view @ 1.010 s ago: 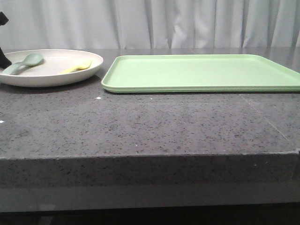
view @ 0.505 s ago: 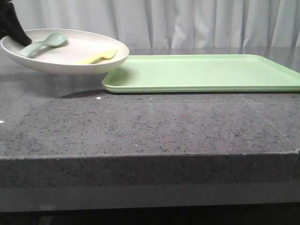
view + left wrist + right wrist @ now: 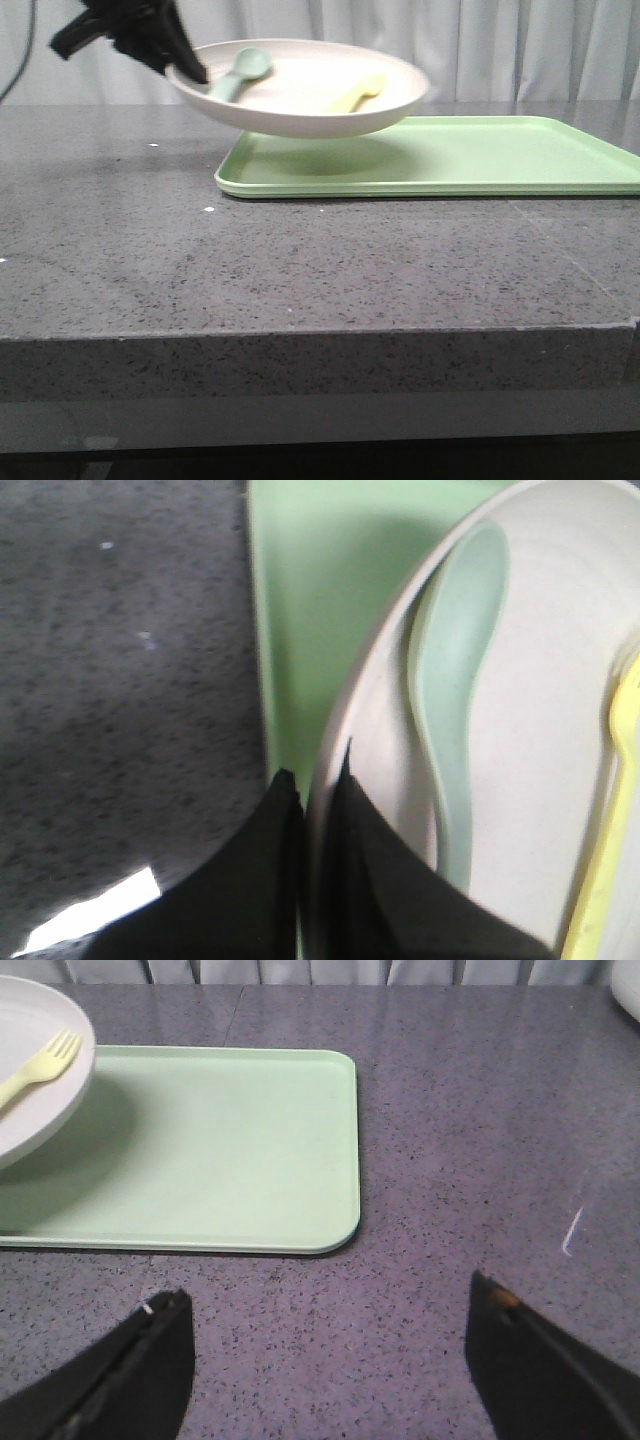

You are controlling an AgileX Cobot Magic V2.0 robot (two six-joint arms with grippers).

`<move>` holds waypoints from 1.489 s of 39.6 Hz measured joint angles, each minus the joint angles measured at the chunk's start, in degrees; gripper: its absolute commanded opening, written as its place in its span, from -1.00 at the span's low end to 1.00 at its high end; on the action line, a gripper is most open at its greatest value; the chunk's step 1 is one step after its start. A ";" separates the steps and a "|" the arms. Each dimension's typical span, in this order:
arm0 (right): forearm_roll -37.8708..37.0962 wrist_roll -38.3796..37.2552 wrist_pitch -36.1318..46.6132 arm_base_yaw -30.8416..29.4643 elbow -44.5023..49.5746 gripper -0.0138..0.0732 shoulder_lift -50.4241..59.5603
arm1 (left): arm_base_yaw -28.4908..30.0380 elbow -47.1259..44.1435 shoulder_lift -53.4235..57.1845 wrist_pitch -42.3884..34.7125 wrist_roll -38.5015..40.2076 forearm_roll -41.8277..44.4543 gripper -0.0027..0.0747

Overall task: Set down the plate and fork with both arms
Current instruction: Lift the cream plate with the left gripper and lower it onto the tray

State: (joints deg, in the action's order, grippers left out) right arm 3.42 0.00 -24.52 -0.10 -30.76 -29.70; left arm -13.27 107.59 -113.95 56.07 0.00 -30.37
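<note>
The cream plate (image 3: 310, 105) is tilted in the air above the light-green tray (image 3: 480, 155), so it's too early to let go. My left gripper should keep holding the plate, move it about 11 cm across toward the middle of the tray and lower it about 5 cm first.
My left gripper (image 3: 190, 70) is shut on the left rim of the cream plate (image 3: 310, 105) and holds it in the air, tilted, over the left end of the light-green tray (image 3: 480, 155). The yellow fork (image 3: 362, 92) and a grey-green spoon (image 3: 240, 72) lie in the plate. In the left wrist view my gripper (image 3: 318, 780) pinches the plate rim (image 3: 375, 710), with the spoon (image 3: 455, 680) and the fork (image 3: 610, 830) beside it. My right gripper (image 3: 325, 1300) is open over bare table near the tray (image 3: 220, 1150); the plate (image 3: 40, 1070) and the fork (image 3: 40, 1065) show there.
The grey speckled table (image 3: 300, 260) ends in a front edge near the camera. White curtains hang behind it. A white object (image 3: 628, 990) shows at the far corner of the right wrist view.
My left gripper has lifted the plate off the table and carried it up and right. It now hangs over the tray's left end. Fork and spoon stayed in it.
</note>
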 measured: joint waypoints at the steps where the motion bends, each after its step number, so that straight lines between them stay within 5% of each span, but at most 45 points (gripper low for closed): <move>1: 0.00 0.00 0.00 0.00 0.00 0.66 0.00 | -0.60 0.00 0.00 -0.64 0.39 0.00 -0.98; 26: 0.00 0.00 0.00 0.00 0.00 0.66 0.00 | -7.19 0.00 -6.31 -10.59 10.71 -0.44 -0.98; 50: 0.00 0.00 0.00 0.00 0.00 0.66 0.00 | -11.24 0.00 -8.41 -14.84 12.62 -0.08 -0.96; 59: 0.00 0.00 -0.09 0.00 0.00 0.66 0.00 | -12.49 0.00 -8.41 -16.26 12.98 -0.44 -0.59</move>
State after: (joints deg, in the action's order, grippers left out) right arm 3.42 0.00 -24.61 -0.10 -30.76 -29.70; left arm -25.76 107.59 -122.36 39.81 12.98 -30.81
